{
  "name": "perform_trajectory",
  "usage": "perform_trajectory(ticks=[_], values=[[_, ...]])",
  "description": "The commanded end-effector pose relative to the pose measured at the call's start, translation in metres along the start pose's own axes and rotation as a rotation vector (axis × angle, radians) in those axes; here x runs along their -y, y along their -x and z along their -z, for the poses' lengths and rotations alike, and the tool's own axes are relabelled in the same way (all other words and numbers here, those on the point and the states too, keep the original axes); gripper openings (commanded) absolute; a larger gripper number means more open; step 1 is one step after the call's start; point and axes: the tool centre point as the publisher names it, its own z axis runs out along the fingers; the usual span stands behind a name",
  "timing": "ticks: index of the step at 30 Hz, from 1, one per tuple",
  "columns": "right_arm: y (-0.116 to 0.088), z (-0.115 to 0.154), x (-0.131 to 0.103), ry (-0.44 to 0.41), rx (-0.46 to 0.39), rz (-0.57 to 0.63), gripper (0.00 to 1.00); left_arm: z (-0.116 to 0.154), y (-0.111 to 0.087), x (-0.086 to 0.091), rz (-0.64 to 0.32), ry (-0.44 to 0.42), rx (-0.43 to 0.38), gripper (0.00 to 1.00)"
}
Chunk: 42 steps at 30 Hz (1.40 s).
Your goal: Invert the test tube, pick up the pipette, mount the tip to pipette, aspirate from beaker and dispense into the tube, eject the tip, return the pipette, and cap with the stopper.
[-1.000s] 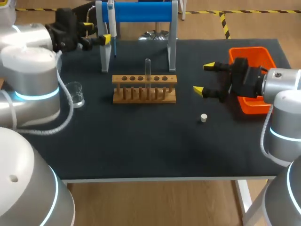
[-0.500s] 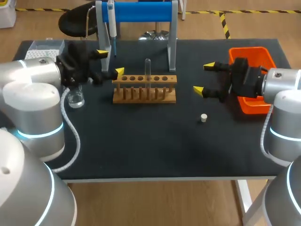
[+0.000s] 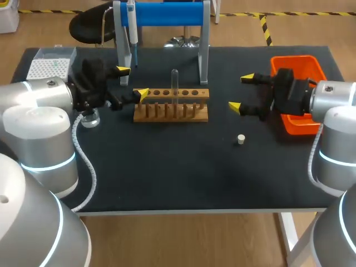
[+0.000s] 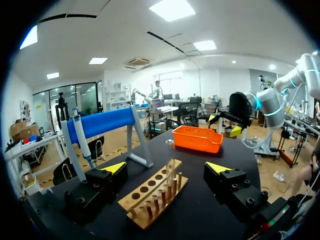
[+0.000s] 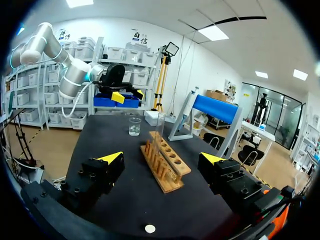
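Observation:
The test tube's lower part is closed in by the wooden rack, so my right gripper next needs to grab the test tube by its exposed upper end (image 3: 174,78) (image 5: 160,121).
A clear test tube (image 3: 174,83) stands in the wooden rack (image 3: 171,104) at mid-table. My left gripper (image 3: 132,82) is open just off the rack's left end; in its wrist view the left gripper (image 4: 166,167) has the rack (image 4: 155,195) and tube (image 4: 170,165) ahead between its fingers, untouched. The pipette (image 3: 132,30) hangs on the blue stand (image 3: 161,14). A glass beaker (image 3: 89,118) shows partly behind my left arm. The white stopper (image 3: 241,139) lies on the mat. My right gripper (image 3: 241,92) is open and empty, right of the rack.
A tip box (image 3: 50,62) sits at the back left corner. An orange bin (image 3: 297,72) stands at the right behind my right wrist. In the right wrist view the rack (image 5: 165,165), beaker (image 5: 134,126) and stopper (image 5: 149,229) lie ahead of the right gripper (image 5: 161,158).
My left arm has swung from beside the pipette stand back toward me and slightly rightward to the rack's left end, still open. The right arm has not moved.

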Motion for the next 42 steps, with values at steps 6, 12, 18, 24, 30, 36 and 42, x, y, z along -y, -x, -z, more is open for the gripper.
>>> perform_trajectory(ticks=[6, 12, 18, 24, 30, 36, 42], values=[[0.0, 0.0, 0.0, -0.001, 0.001, 0.0, 1.0, -0.001, -0.001, -0.001, 0.0, -0.005, 0.004, 1.0], [0.011, -0.016, -0.009, 0.031, -0.072, 0.004, 1.0, -0.001, -0.001, -0.001, 0.0, -0.005, 0.004, 1.0], [0.02, -0.041, -0.027, 0.085, -0.223, -0.014, 1.0, -0.001, -0.001, -0.001, 0.0, -0.005, 0.004, 1.0], [0.023, -0.066, -0.043, 0.163, -0.369, 0.007, 1.0, -0.001, -0.001, -0.001, 0.0, -0.005, 0.004, 1.0], [0.021, -0.091, -0.048, 0.209, -0.456, 0.03, 1.0, -0.001, -0.001, -0.001, 0.0, -0.005, 0.004, 1.0], [0.02, -0.116, -0.045, 0.238, -0.514, 0.004, 1.0, -0.001, -0.001, -0.001, 0.0, -0.005, 0.004, 1.0], [0.019, -0.134, -0.043, 0.251, -0.545, -0.01, 1.0, -0.001, -0.001, -0.001, 0.0, -0.005, 0.004, 1.0]])
